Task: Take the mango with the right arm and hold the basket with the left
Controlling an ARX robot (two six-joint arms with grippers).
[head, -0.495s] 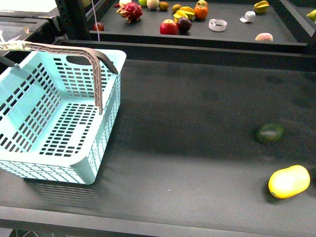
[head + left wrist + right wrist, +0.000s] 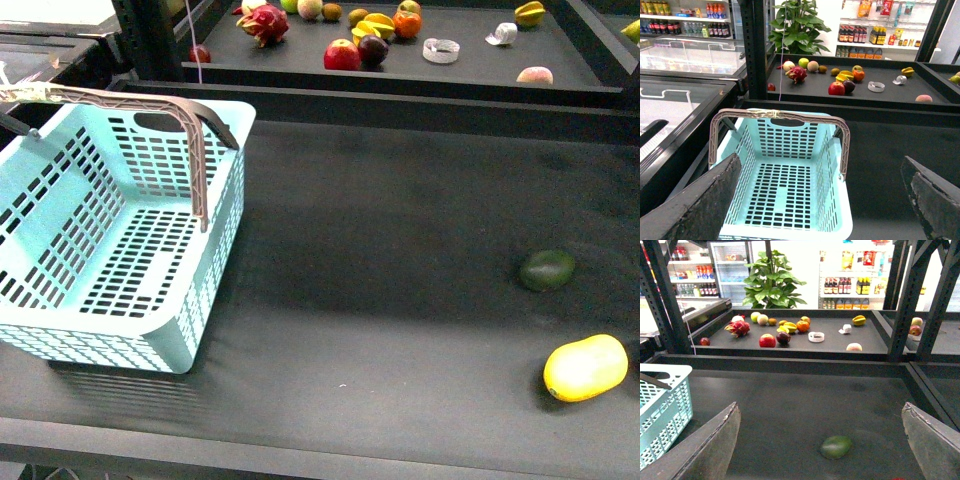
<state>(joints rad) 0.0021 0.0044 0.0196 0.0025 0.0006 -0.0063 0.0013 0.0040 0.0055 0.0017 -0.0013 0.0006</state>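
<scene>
I should steady the basket for the mango (image 2: 585,367) next, my left gripper grabbing its grey-brown handle.
The yellow mango (image 2: 586,367) lies on the dark table at the front right. The light blue basket (image 2: 70,330) stands at the left with its grey-brown handles (image 2: 196,160) raised. Neither arm shows in the front view. In the left wrist view the left gripper (image 2: 820,200) is open, above and in front of the basket (image 2: 785,232), whose handle (image 2: 777,116) stands upright. In the right wrist view the right gripper (image 2: 822,440) is open and empty above the table, with the dark green fruit (image 2: 836,446) between its fingers; the mango is out of that view.
A dark green fruit (image 2: 547,269) lies just behind the mango. A raised back shelf (image 2: 400,65) holds mixed fruit, including a dragon fruit (image 2: 264,22) and a red apple (image 2: 342,55). Black frame posts (image 2: 902,300) stand at the back right. The basket's corner (image 2: 662,405) shows in the right wrist view.
</scene>
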